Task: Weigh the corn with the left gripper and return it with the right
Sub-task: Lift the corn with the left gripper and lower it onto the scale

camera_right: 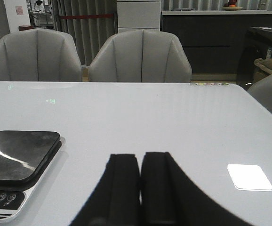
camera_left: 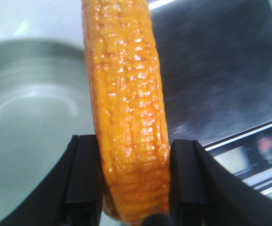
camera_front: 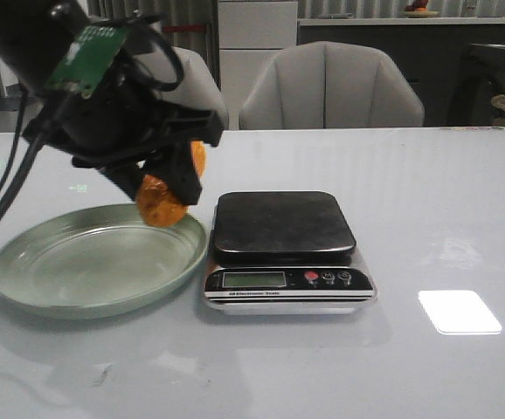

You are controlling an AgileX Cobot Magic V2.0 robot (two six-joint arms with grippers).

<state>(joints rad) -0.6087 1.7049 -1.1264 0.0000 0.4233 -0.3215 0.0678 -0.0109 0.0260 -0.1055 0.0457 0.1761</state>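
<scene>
The corn cob (camera_front: pixel 163 205) hangs above the plate's rim, short of the black scale platform (camera_front: pixel 283 223). I need to move it to the platform before my left gripper lets it go.
My left gripper (camera_front: pixel 167 179) is shut on the orange-yellow corn cob (camera_front: pixel 163 205) and holds it in the air above the right rim of the green plate (camera_front: pixel 43 301), just left of the scale (camera_front: pixel 283 225). In the left wrist view the corn (camera_left: pixel 126 103) stands between the two black fingers (camera_left: pixel 85 181), with the plate (camera_left: pixel 28 108) on one side and the dark scale platform (camera_left: pixel 220 70) on the other. My right gripper (camera_right: pixel 140 162) is shut and empty, held well above the white table to the right of the scale (camera_right: pixel 18 153). It does not show in the front view.
The scale's display and buttons (camera_front: pixel 283 279) face the front. Grey chairs (camera_front: pixel 331 87) stand behind the table's far edge. A bright light patch (camera_front: pixel 459 311) lies on the table at the right.
</scene>
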